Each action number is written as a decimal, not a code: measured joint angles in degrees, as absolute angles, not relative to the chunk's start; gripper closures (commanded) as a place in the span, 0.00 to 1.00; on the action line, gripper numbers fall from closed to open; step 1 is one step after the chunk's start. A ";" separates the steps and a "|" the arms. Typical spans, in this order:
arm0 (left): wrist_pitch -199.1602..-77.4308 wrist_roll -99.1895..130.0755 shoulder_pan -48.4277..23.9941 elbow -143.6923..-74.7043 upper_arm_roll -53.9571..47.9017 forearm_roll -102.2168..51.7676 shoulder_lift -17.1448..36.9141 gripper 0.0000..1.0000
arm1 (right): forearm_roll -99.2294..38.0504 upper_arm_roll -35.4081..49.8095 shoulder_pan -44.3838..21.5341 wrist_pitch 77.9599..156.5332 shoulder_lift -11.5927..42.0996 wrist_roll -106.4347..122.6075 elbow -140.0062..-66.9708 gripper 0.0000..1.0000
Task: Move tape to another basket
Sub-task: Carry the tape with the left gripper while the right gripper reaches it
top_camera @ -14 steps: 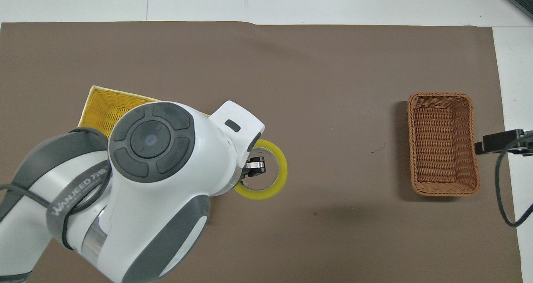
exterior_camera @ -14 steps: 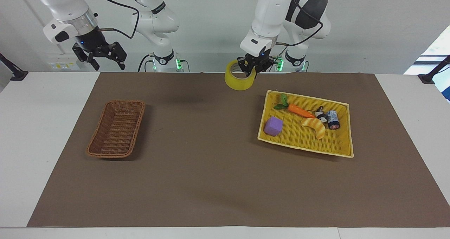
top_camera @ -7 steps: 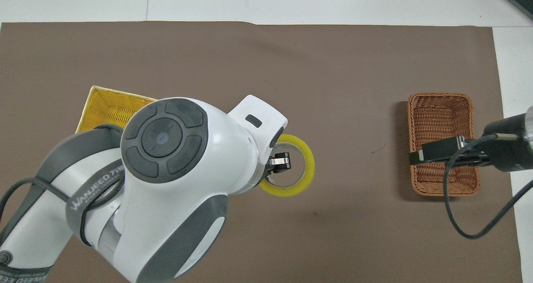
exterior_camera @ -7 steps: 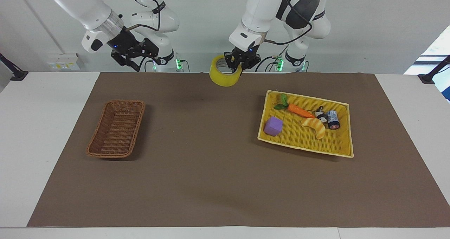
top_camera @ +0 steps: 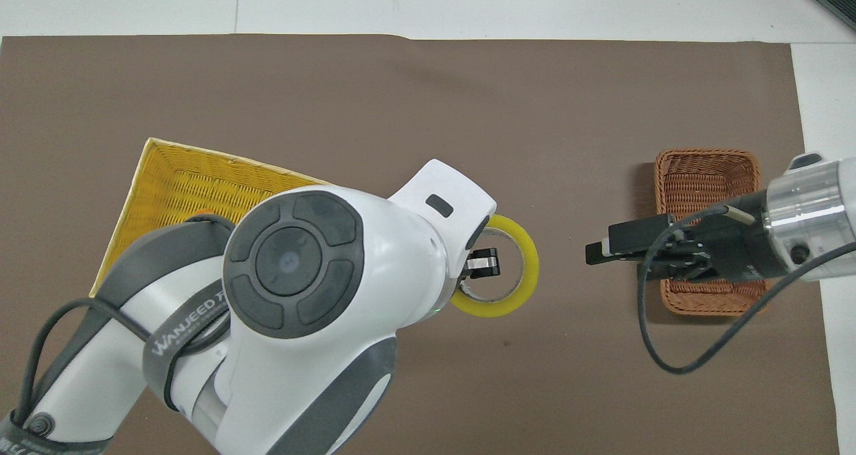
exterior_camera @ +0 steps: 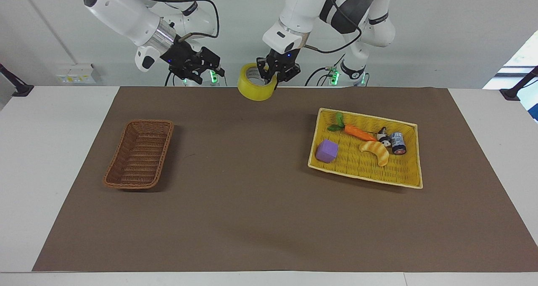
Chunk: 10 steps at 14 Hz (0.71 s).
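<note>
The robot's right gripper should first move toward the yellow roll and only then close on it, since brown mat shows between its fingertips and the roll's near edge (top_camera: 531, 262).
The yellow tape (exterior_camera: 253, 91) hangs in the air from my left gripper (exterior_camera: 271, 76), which is shut on the roll's wall with one finger inside the core. It is over the brown mat between the two baskets, and shows in the overhead view (top_camera: 530, 267) with the left gripper (top_camera: 483, 265) in its ring. My right gripper (exterior_camera: 209, 68) is open and raised, close beside the tape and apart from it; in the overhead view (top_camera: 597, 251) it points at the roll. The dark-brown wicker basket (exterior_camera: 141, 151) stands empty toward the right arm's end, partly covered by the right hand in the overhead view (top_camera: 707, 172).
A flat yellow tray basket (exterior_camera: 370, 170) toward the left arm's end holds a carrot toy (exterior_camera: 359, 131), a purple cube (exterior_camera: 327, 150), a croissant toy (exterior_camera: 377, 151) and a small can (exterior_camera: 397, 142). In the overhead view the left arm covers most of the tray (top_camera: 177, 180).
My left gripper has carried the tape up and toward the right arm's end. My right gripper has swung in from the table's end to just beside the tape.
</note>
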<state>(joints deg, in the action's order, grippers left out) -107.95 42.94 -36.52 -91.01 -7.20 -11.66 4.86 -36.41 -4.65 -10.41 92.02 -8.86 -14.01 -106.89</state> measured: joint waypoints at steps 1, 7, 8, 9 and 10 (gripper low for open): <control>-108.57 42.94 -37.00 -91.01 -7.20 -11.66 5.22 1.00 | -38.99 -4.63 -10.52 92.59 -8.92 -15.35 -107.66 0.00; -109.77 42.94 -37.63 -91.00 -7.25 -11.66 5.87 1.00 | -44.78 -4.54 -13.01 99.15 -9.48 -23.85 -109.66 0.00; -110.03 42.94 -37.91 -91.00 -7.25 -11.66 5.90 1.00 | -44.78 -4.53 -13.34 99.22 -9.68 -23.86 -110.01 0.00; -110.67 42.94 -38.25 -91.00 -7.27 -11.66 5.94 1.00 | -44.78 -4.53 -13.39 99.22 -9.93 -23.86 -110.39 0.00; -111.10 42.94 -38.54 -90.99 -7.26 -11.66 5.97 1.00 | -44.75 -4.55 -13.38 99.22 -10.12 -23.86 -110.68 0.00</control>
<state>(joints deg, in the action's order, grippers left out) -111.10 42.94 -38.54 -90.99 -7.26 -11.66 5.97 -44.75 -4.55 -13.38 99.22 -10.12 -23.86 -110.68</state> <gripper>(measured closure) 0.775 0.000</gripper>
